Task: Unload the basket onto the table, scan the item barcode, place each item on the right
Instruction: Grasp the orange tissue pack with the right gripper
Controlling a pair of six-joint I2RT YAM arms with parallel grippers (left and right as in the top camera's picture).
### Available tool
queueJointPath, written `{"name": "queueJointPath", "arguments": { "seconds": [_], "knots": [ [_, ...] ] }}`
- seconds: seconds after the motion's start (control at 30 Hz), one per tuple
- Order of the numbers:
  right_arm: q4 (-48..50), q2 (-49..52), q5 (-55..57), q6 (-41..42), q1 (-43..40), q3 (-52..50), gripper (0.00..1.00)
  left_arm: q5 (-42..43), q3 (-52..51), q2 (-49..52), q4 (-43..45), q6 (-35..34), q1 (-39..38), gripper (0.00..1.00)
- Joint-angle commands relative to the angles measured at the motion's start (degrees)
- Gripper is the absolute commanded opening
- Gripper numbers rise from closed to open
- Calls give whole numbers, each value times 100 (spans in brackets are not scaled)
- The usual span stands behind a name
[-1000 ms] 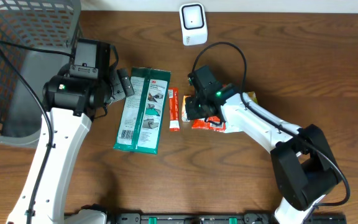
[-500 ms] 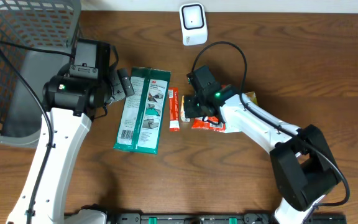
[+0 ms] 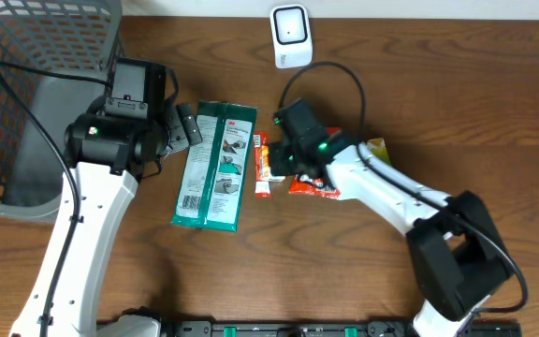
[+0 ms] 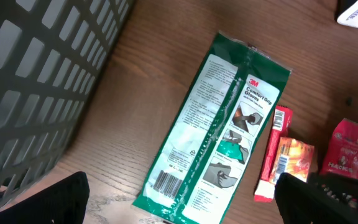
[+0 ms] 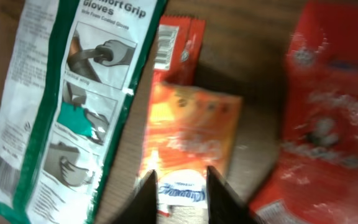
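My right gripper will next take hold of the orange packet [image 5: 194,130] by its white end [image 5: 183,191], which leaves the packet's printed barcode uncovered to show to the scanner.
A green and white glove pack [image 3: 215,167] lies flat mid-table, its barcode [image 4: 166,182] facing up at the near end. To its right lie a slim red snack stick [image 3: 261,170] and an orange packet [image 5: 194,130]. My right gripper [image 5: 180,194] hovers low over the orange packet's white end, jaws a little apart, nothing pinched between them. In the overhead view the right gripper [image 3: 277,161] covers most of that packet. My left gripper [image 4: 182,208] is wide open beside the glove pack's far end, holding nothing. The white scanner [image 3: 291,36] stands at the back edge.
A red crinkly bag [image 3: 314,186] and a yellow item [image 3: 378,147] lie under and beside the right arm. A dark mesh basket [image 3: 36,84] fills the left back corner, close to the left arm.
The right gripper has shifted left, bringing the orange packet with it onto the red stick, and its jaws have parted from shut. The left arm and the glove pack have not moved.
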Motion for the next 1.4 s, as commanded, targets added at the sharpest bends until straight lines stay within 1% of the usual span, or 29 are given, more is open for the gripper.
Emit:
{"name": "queueJointPath", "arguments": {
  "seconds": [0.0,0.03,0.13,0.37,0.73,0.9,1.0,1.07,1.2,1.37],
  "knots": [
    [-68,-334,-531,-59,-286,94,41,-74,4,-39,-37,-31,13,96],
    [-116,-299,-660,-59,-348,90,43,-74,4,-39,-37,-31,13,96],
    [-138,-164,-660,-59,-369,87,43,-74,4,-39,-37,-31,13,96],
    [-109,297,-660,-59,-367,87,34,-74,4,-39,-37,-31,13,96],
    [175,356,-662,-52,-341,48,34,-74,4,-39,-37,-31,13,96],
    [358,544,-669,-35,-262,26,34,-74,4,-39,-37,-31,13,96],
    [404,719,-664,-35,-210,26,30,-74,4,-39,-35,-31,13,96],
    [402,826,-662,-37,-177,26,26,-74,4,-39,-37,-31,13,96],
    [400,872,-667,-37,-173,26,26,-74,4,-39,-37,-31,13,96],
    [302,874,-664,-37,-173,26,32,-74,4,-39,-37,-28,13,96]
  ]
}}
